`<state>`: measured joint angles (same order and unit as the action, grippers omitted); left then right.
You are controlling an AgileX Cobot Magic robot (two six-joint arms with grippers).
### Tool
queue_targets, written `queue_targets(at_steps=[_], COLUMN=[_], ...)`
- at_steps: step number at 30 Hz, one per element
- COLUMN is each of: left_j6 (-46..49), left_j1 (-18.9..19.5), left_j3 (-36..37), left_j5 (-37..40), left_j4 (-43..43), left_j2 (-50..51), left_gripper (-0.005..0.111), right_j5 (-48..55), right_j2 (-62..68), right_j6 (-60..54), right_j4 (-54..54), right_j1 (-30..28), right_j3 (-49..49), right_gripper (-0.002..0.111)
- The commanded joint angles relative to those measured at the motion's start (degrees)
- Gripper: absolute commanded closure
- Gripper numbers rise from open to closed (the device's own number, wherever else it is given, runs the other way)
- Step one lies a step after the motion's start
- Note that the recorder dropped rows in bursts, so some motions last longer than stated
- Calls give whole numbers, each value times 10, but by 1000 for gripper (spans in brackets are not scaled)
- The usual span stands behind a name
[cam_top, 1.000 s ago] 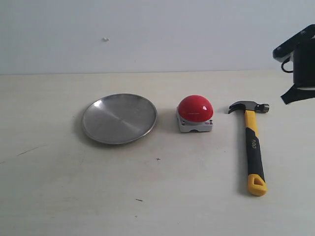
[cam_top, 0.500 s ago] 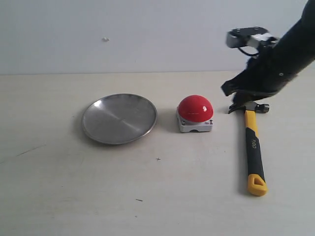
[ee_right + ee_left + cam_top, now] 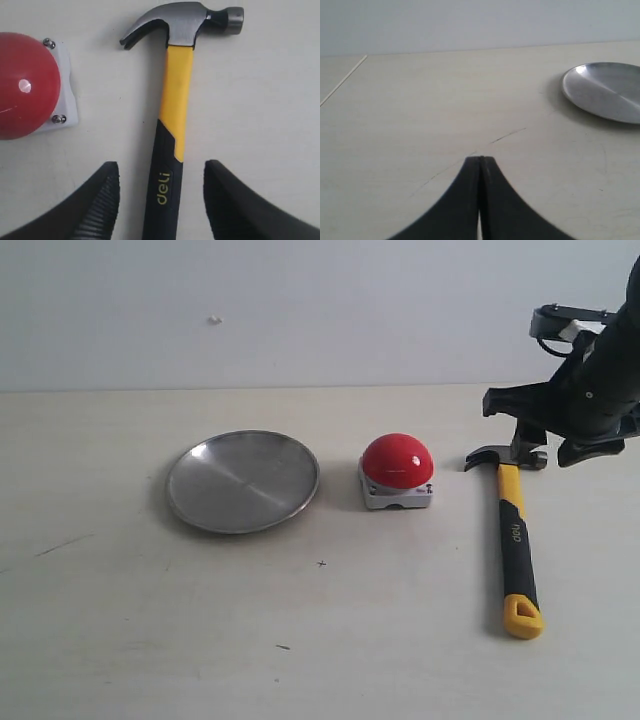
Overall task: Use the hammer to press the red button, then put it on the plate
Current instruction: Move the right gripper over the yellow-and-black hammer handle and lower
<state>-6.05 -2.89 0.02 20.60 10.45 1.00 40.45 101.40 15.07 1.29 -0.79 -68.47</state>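
Next, my right gripper grabs the long hammer by its handle near that head point(image 3: 513, 517), the metal one at one end, where yellow meets black.
The hammer point(image 3: 515, 535) lies flat on the table at the right, its dark head point(image 3: 508, 456) pointing away and its yellow looped tip nearest. My right gripper point(image 3: 557, 445) hovers open just above the head end. In the right wrist view the black and yellow handle point(image 3: 172, 145) runs between the two spread fingers of the right gripper point(image 3: 161, 167) without touching them. The red button point(image 3: 397, 462) point(image 3: 22, 85) stands just left of the hammer's head. Further left sits the silver plate point(image 3: 242, 480) point(image 3: 607, 90). My left gripper point(image 3: 480, 160) is shut and empty over bare table.
A pale wall rises behind the table's far edge point(image 3: 250, 390). A seam in the tabletop point(image 3: 342, 80) shows in the left wrist view. A few dark scratches point(image 3: 507, 135) mark the surface near the left gripper.
The right arm came in from the right edge, swung over the hammer's head, then shifted back right and lower. The hammer, button and plate have not moved.
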Motion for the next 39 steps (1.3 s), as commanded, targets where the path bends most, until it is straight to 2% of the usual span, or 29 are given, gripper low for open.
queue_targets(at_steps=[1,8,14,21,39], left_j6=[-2,-2,-2,-2,-2], left_j1=[1,1,1,1,1], left_j3=[0,0,0,0,0], left_j5=[-2,-2,-2,-2,-2], left_j4=[-2,-2,-2,-2,-2], left_j2=[-3,-3,-3,-3,-3], left_gripper=[107,107,107,107,107], right_j5=[-1,77,95,89,42], right_j2=[36,131,189,228,237], right_j6=[6,-1,-5,4,37], right_j4=[-13,-13,-18,-22,-26], right_j1=[0,0,0,-20,-20], right_j3=[-13,-121,-165,-176,-176], right_gripper=[54,54,54,54,54])
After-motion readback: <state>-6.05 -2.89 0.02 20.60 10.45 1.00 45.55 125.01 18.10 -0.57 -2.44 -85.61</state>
